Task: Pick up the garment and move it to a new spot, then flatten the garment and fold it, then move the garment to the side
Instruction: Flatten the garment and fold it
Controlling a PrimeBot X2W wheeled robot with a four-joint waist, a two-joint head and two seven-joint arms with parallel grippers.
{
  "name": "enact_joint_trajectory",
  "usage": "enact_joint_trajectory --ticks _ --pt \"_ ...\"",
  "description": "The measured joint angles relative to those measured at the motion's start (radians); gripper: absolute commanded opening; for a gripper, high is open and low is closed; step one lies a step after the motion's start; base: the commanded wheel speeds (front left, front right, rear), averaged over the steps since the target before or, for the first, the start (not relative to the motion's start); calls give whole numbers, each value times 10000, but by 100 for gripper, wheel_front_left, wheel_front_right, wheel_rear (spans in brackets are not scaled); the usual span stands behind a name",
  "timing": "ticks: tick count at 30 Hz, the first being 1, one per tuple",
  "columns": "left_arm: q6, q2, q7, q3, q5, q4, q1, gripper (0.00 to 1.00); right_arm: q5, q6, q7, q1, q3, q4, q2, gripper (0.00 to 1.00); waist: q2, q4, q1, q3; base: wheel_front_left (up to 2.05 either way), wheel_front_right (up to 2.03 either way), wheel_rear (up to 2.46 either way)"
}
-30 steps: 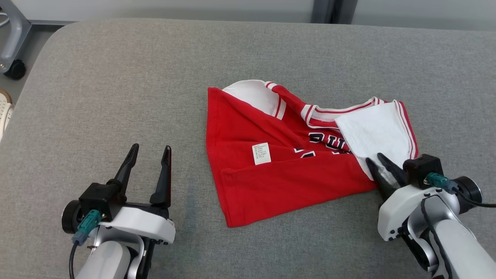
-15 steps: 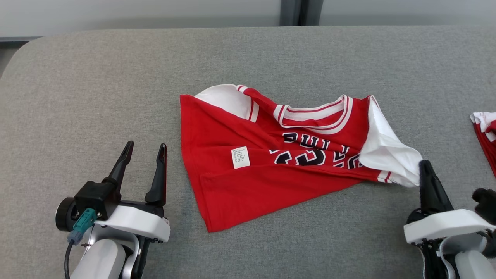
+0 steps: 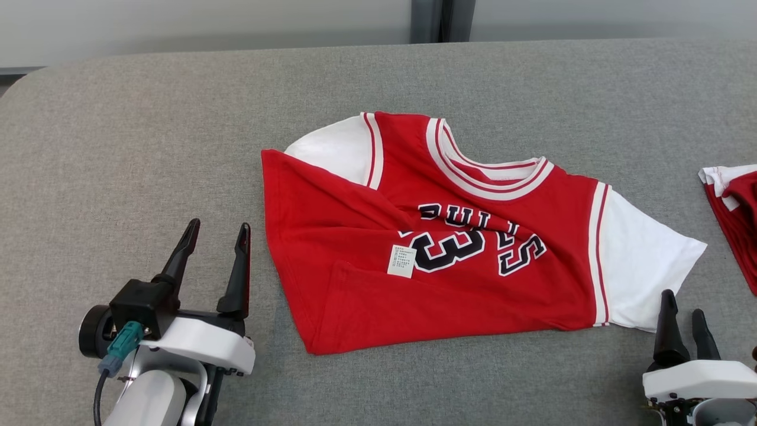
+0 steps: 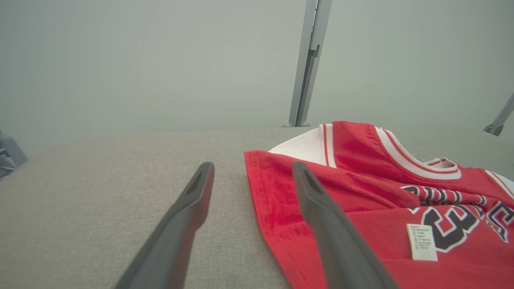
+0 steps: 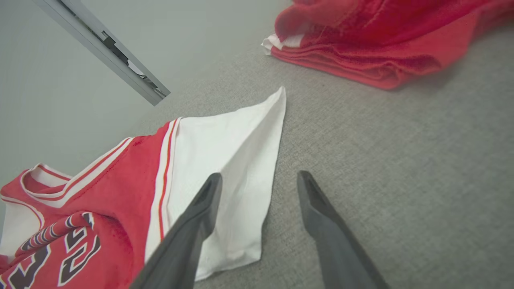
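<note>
The red jersey [image 3: 454, 298] needs to be moved and straightened for folding. My right gripper should next grab its white sleeve by the cuff edge [image 3: 682, 280].
The garment [image 3: 461, 248] is a red jersey with white sleeves and dark lettering, lying face up on the grey cushion, its lower left hem folded over so a white care label [image 3: 401, 261] shows. Its right sleeve [image 3: 644, 272] is spread out flat. My right gripper [image 3: 684, 302] stands open just below that sleeve's edge with nothing between its fingers; in the right wrist view the gripper [image 5: 259, 178] sits at the sleeve's [image 5: 229, 160] corner. My left gripper [image 3: 217, 228] is open and empty, left of the garment's [image 4: 361, 200] left edge.
A second red garment [image 3: 733, 207] lies crumpled at the right edge, seen as a red pile [image 5: 381, 44] in the right wrist view. The grey cushion [image 3: 148, 148] stretches wide to the left and back. A wall with a metal post [image 4: 307, 60] stands behind.
My right gripper pulled the white sleeve out to the right, let it go and drew back open. The jersey now lies spread wider. The camera view shifted right; the left arm stayed put.
</note>
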Motion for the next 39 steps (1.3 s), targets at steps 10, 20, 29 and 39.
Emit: enact_joint_trajectory --ticks 10,20,29,39 --pt "525 284 -4 345 -29 -372 578 100 -2197 0 -71 586 -686 -2197 -2 100 0 -46 0 -468 0 0 0" --pt "853 625 176 437 -25 -984 1390 100 -4594 0 54 1130 13 -4002 -6 100 0 -47 0 -1262 0 0 0" --pt "1168 732 372 372 -130 -1321 2562 100 -5200 0 788 2323 512 -4675 -6 100 0 56 0 -2129 0 0 0" --pt "1304 807 508 339 -180 -1463 2796 100 -4999 0 995 2735 514 -4888 -4 100 0 9 0 -2449 0 0 0"
